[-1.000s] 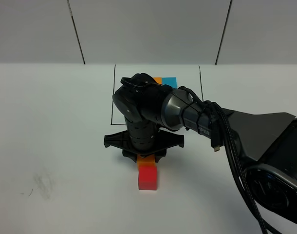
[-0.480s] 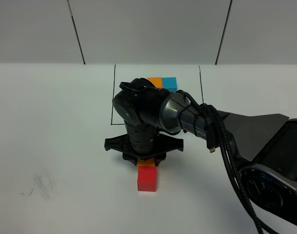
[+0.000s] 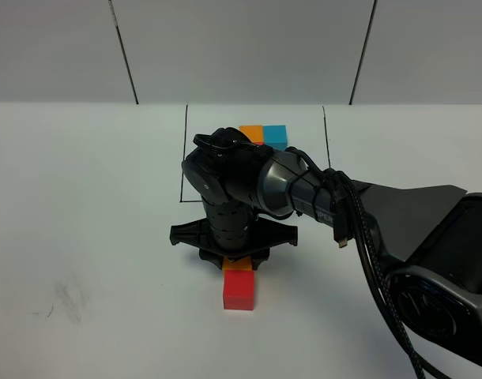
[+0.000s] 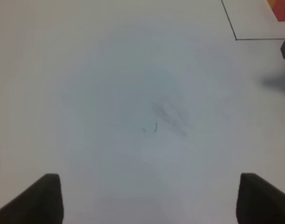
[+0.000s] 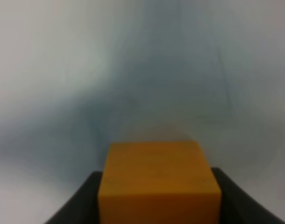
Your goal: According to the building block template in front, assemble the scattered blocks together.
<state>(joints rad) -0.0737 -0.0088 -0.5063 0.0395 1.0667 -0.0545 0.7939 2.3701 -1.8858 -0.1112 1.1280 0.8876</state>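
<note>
My right gripper opens next, since the orange cube sits level and flush against the red cube, so the orange cube would rest on the tabletop.
My right gripper points straight down and is shut on the orange cube, which sits right behind the red cube and appears to touch it. Dark fingers flank the orange cube in the right wrist view. The scattered blue cube is not visible. The template's orange cube and blue cube show at the back inside the black outline; its red cube is hidden behind the arm. My left gripper is open and empty over bare table.
The right arm stretches across from the right edge and covers much of the outlined area. A faint grey smudge marks the white table at front left. The outline's corner shows in the left wrist view.
My right arm has shifted slightly toward the front with the orange cube, uncovering more of the template's orange and blue cubes. The red cube has not moved.
</note>
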